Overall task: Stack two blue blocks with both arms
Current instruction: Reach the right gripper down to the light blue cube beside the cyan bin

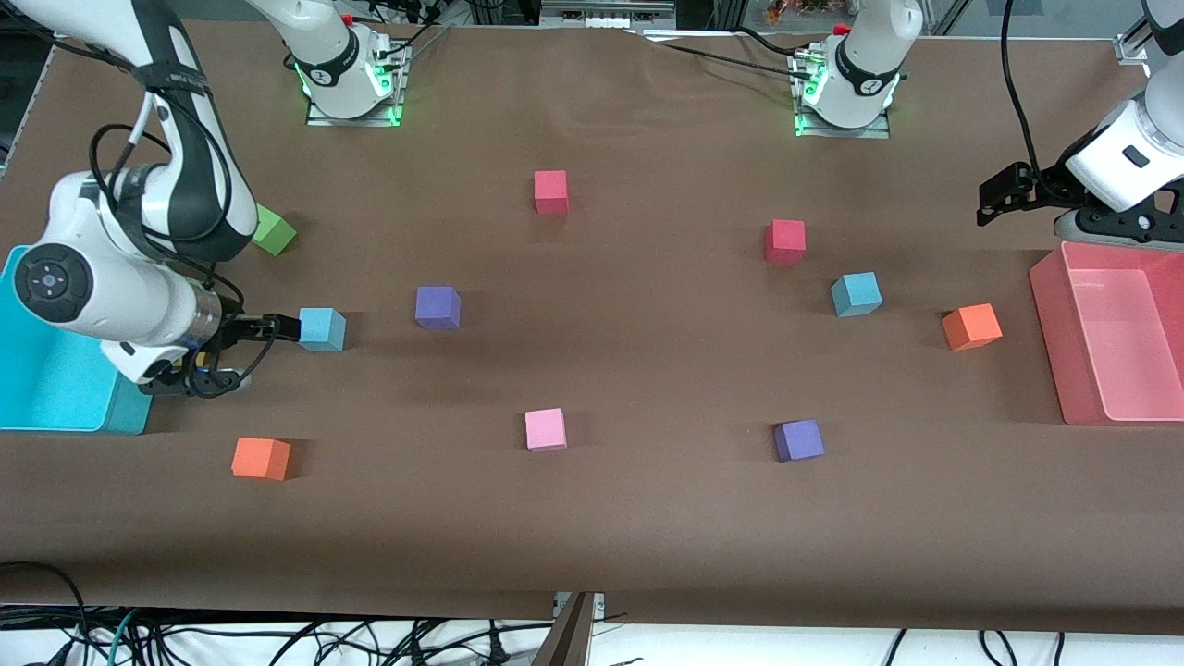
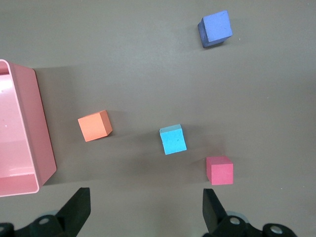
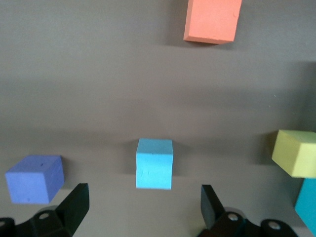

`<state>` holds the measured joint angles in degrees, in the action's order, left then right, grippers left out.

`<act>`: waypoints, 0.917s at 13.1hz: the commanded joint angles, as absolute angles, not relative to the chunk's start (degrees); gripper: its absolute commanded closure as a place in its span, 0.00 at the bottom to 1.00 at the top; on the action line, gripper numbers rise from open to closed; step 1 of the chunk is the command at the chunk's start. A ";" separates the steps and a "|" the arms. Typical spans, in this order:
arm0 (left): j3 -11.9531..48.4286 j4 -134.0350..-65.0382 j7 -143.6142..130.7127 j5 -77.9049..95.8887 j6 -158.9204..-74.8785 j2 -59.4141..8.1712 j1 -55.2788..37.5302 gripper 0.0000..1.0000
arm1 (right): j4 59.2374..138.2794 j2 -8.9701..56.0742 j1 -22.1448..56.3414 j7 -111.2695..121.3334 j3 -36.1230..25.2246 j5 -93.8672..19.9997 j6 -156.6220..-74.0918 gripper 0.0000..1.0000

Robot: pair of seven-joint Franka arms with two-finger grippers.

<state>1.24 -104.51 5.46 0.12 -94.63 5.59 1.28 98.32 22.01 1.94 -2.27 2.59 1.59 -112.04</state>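
I should next grab this blue block by its opposite sides with my right gripper, so that it can be stacked with the other blue block point(image 1: 857, 294).
One blue block point(image 1: 322, 328) lies toward the right arm's end of the table. It shows in the right wrist view point(image 3: 154, 163) just ahead of my open right gripper point(image 3: 143, 210), not between its fingers. In the front view the right gripper point(image 1: 285, 326) hangs low right beside this block. The second blue block point(image 1: 856, 294) lies toward the left arm's end, and also shows in the left wrist view point(image 2: 173, 139). My left gripper point(image 1: 992, 199) is raised over the table next to the pink bin; it is open and empty point(image 2: 145, 210), well apart from that block.
A cyan bin point(image 1: 46, 388) stands at the right arm's end and a pink bin point(image 1: 1110, 333) at the left arm's end. Purple cubes point(image 1: 437, 307) point(image 1: 798, 440), orange cubes point(image 1: 261, 458) point(image 1: 971, 326), red cubes point(image 1: 550, 191) point(image 1: 784, 240), a pink cube point(image 1: 545, 429) and a green cube point(image 1: 274, 231) are scattered about.
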 commanded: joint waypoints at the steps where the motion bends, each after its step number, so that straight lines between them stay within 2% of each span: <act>1: 1.67 -104.33 5.19 1.05 -94.22 5.36 1.76 0.00 | 104.21 21.45 2.02 -3.16 2.55 0.70 -119.41 0.00; 3: 1.67 -104.24 5.19 1.05 -94.31 5.36 1.76 0.00 | 108.70 21.45 2.02 -5.34 2.46 0.70 -125.31 0.00; 12: 1.67 -104.50 5.27 1.05 -94.66 4.92 1.76 0.00 | 117.07 22.50 2.02 -11.17 2.37 1.49 -132.54 0.00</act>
